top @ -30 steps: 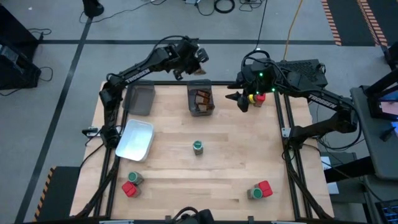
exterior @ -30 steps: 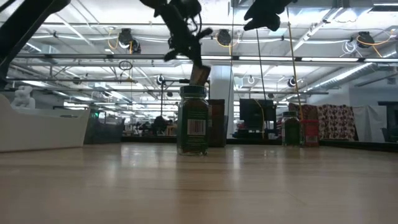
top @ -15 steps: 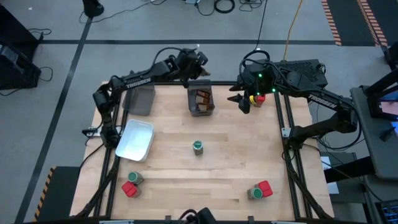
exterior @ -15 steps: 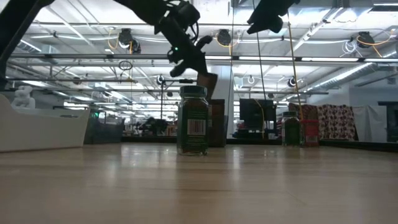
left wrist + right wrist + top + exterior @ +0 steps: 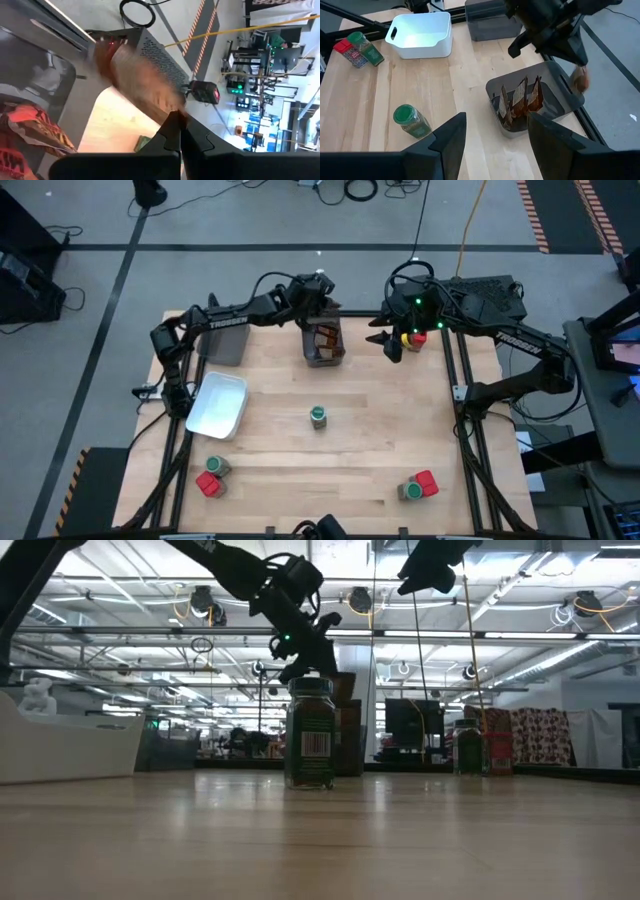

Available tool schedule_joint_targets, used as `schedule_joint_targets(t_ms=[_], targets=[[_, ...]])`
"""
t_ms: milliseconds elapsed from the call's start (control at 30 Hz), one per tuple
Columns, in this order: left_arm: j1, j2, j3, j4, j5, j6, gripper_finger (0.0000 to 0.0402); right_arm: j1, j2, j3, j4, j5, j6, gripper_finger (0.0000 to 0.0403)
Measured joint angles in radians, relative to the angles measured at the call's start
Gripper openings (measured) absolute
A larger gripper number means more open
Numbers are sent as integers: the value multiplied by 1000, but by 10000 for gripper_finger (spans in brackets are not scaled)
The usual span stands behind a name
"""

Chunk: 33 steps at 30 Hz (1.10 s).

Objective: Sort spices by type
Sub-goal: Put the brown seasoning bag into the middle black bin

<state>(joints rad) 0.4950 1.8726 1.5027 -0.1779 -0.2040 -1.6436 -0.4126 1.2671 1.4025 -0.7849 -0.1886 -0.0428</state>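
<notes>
The brown packet sticks out past the side of the middle grey bin, so it's too early to let go. It stays in my left gripper for now, which should lower about 6 cm first and then open to drop it in the bin.
My left gripper [image 5: 316, 304] hangs over the far end of the middle grey bin [image 5: 323, 340], shut on a brown packet [image 5: 579, 77]. More brown packets [image 5: 520, 102] stand on edge inside that bin. A green-lidded jar [image 5: 318, 416] stands upright at the table's middle. My right gripper [image 5: 390, 342] waits open in the air at the far right, with nothing between its fingers [image 5: 451, 131]. A red container with a green-lidded jar lies near left [image 5: 210, 477], and another such pair near right [image 5: 418, 486]. My left gripper pinches the brown packet by one edge [image 5: 167, 107] between its two shut fingers [image 5: 176, 125]. The fingers slant down from the table's far left. The packet sticks out past the fingertips, lifted clear above the bin's far end; blur hides how it is turned.
A second grey bin [image 5: 225, 340] stands at the far left, with a white tray [image 5: 218, 405] in front of it. Small red, yellow and green things [image 5: 412, 337] sit at the far right edge, beside my right gripper. Bare wood lies around the middle jar.
My left gripper has come down and toward the near edge with the brown packet, rolling as it went. It started high behind the table's far edge and is now just above the middle bin's far end, shut on the packet throughout.
</notes>
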Motion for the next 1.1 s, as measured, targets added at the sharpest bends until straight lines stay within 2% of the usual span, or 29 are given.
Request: schedule_joint_targets(t_ms=[467, 867, 1100], targets=[[-13, 4, -129, 12, -6, -84, 6, 0, 0, 0, -3, 0, 28, 192], [-12, 4, -136, 14, -6, -79, 8, 0, 0, 0, -3, 0, 28, 192], [-12, 4, -136, 11, 39, -80, 15, 1, 0, 0, -3, -1, 31, 192]])
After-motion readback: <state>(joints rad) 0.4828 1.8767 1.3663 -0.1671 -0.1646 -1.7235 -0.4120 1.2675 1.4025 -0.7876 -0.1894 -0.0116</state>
